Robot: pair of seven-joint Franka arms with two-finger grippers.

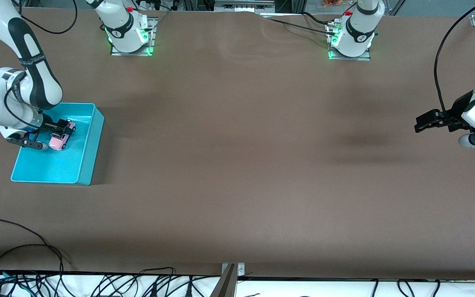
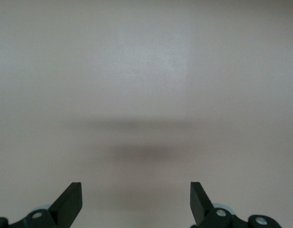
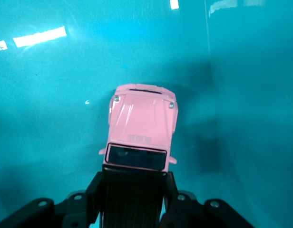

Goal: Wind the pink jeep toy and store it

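The pink jeep toy [image 1: 59, 141] is low inside the teal bin and would rest in the bin, so the robot's right gripper needs to open.
The pink jeep toy [image 1: 59, 141] has a light pink body and a black roof. My right gripper [image 1: 65, 131] is shut on it inside the teal bin [image 1: 91, 140], at the right arm's end of the table. In the right wrist view the jeep [image 3: 141, 126] points away from the camera over the bin floor [image 3: 51, 95], with a finger [image 3: 96, 190] against each side of its black roof. Whether its wheels touch the floor I cannot tell. My left gripper [image 1: 421, 122] is open and empty, held over bare table at the left arm's end; its fingers [image 2: 70, 202] stand wide apart.
The brown table top [image 1: 237, 165] stretches between the two arms. Cables [image 1: 35, 264] lie along the table edge nearest the front camera. The bin's walls [image 3: 251, 95] rise close beside the jeep.
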